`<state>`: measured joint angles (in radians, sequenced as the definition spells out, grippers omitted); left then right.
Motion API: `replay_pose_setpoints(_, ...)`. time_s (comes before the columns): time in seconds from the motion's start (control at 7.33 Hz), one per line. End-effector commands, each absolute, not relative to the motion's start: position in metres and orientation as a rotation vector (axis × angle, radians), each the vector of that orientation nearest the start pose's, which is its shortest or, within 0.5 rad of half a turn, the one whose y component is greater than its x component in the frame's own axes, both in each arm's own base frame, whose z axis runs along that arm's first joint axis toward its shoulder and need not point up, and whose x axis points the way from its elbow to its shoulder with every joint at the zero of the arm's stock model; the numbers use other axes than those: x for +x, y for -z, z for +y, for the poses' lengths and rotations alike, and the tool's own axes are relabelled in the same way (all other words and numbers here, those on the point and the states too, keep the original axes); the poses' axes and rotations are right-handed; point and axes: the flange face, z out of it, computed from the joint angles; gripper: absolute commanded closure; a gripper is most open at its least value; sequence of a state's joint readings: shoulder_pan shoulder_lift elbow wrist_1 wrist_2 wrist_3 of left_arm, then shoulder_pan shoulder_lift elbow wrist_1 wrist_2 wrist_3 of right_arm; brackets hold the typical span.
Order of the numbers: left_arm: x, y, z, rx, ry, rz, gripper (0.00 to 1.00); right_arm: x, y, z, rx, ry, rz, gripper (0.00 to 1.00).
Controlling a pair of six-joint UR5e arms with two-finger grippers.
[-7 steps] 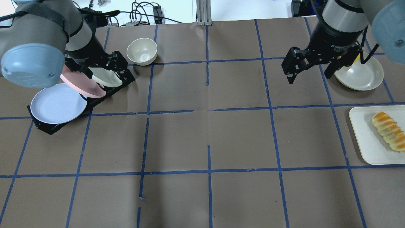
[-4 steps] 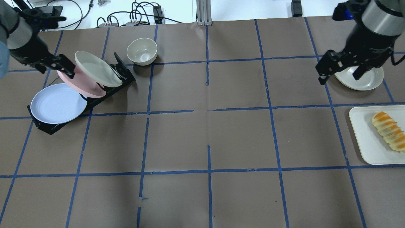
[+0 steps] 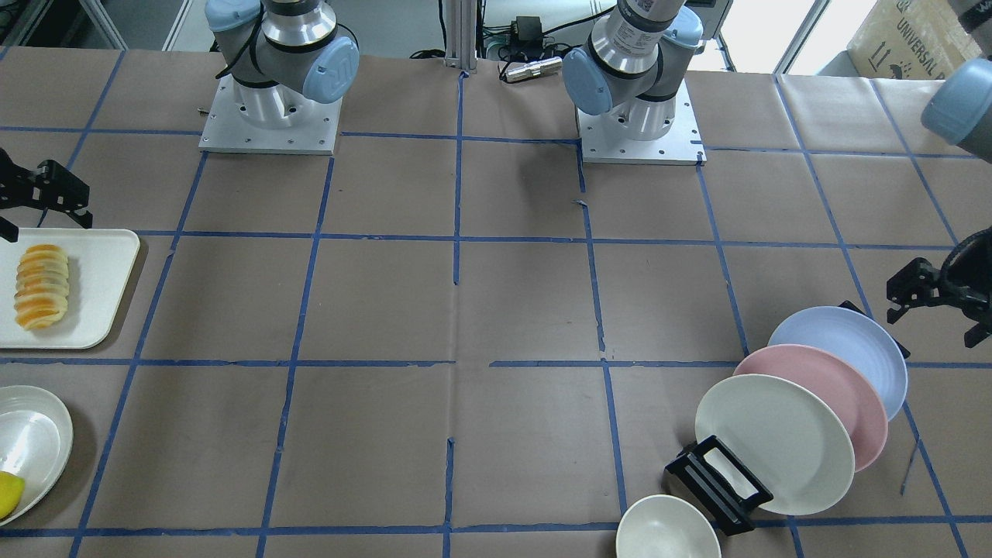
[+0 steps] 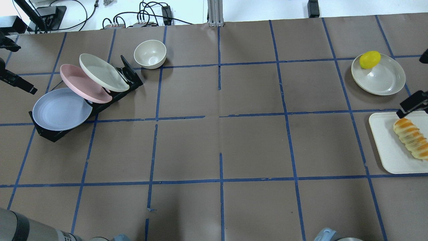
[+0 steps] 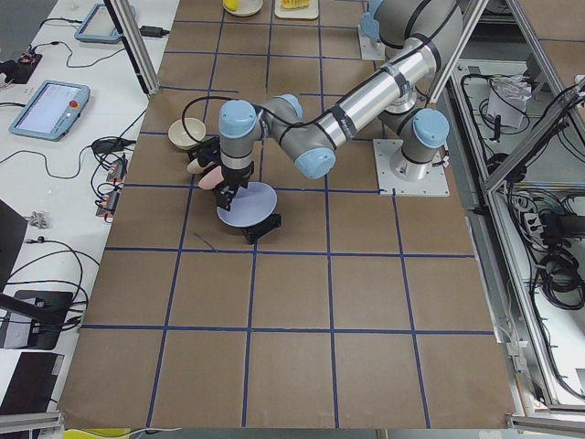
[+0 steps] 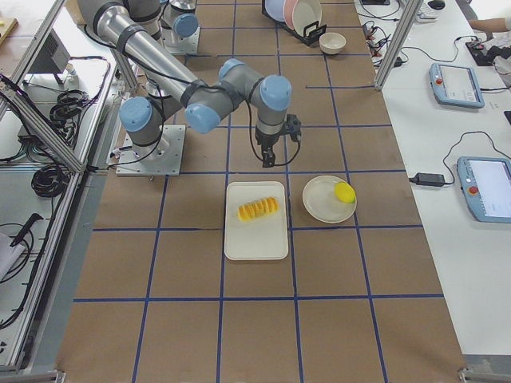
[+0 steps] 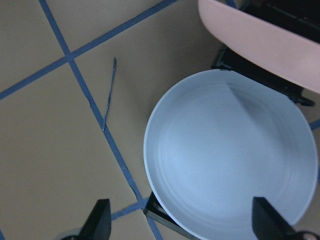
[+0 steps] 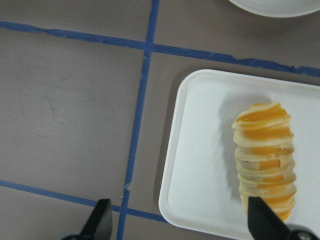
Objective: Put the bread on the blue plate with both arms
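The robot's right gripper should set the bread on the blue plate point(image 3: 851, 339) next, once it has picked the bread up by its narrower end point(image 3: 45, 254).
The bread point(image 4: 411, 139) lies on a white tray point(image 4: 384, 150) at the table's right edge; it also shows in the front view point(image 3: 43, 285) and the right wrist view point(image 8: 264, 160). My right gripper point(image 3: 43, 225) is open and empty, above the tray's edge just beyond the bread's end. The blue plate point(image 4: 60, 109) leans in the front slot of a black rack point(image 4: 130, 80); it fills the left wrist view point(image 7: 230, 155). My left gripper point(image 3: 934, 322) is open and empty, above the plate's outer edge.
A pink plate point(image 4: 83, 83) and a cream plate point(image 4: 102, 75) lean in the same rack behind the blue one. A cream bowl point(image 4: 150, 54) stands beside the rack. A cream plate point(image 4: 384, 80) with a yellow lemon point(image 4: 369, 59) sits beyond the tray.
Both arms have swung outward. The left gripper went from over the rack to the blue plate's outer side. The right gripper went from the lemon plate to the tray. Both stay open.
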<state>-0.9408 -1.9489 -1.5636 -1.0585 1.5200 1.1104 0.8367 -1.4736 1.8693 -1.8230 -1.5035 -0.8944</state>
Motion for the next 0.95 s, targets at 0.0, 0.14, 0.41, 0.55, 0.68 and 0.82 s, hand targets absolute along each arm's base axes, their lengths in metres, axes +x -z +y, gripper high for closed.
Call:
replay_pose_setpoints(0.0,0.284,-0.3,-0.626,0.788,0.238,2.999,0.0,-0.31,-0.235,-0.441,-0.136,-0.062,2.886,0.05)
replay_pose_setpoints(0.14,0.282,-0.278,-0.635,0.814,0.275,3.048,0.0,-0.34,-0.205,-0.43,-0.176,-0.057,2.86,0.08)
replay_pose_setpoints(0.41,0.285,-0.243,-0.633,0.812,0.286,3.128,0.0,-0.349,-0.189,-0.426,-0.172,-0.066,2.842,0.11)
replay_pose_setpoints(0.55,0.285,-0.237,-0.633,0.812,0.278,3.137,0.0,-0.348,-0.19,-0.426,-0.172,-0.066,2.842,0.11)
replay_pose_setpoints(0.68,0.289,-0.23,-0.636,0.81,0.274,3.143,0.0,-0.343,-0.187,-0.426,-0.172,-0.073,2.834,0.15)
replay_pose_setpoints(0.82,0.291,-0.223,-0.638,0.808,0.267,3.151,0.0,-0.341,-0.19,-0.426,-0.166,-0.078,2.834,0.48)
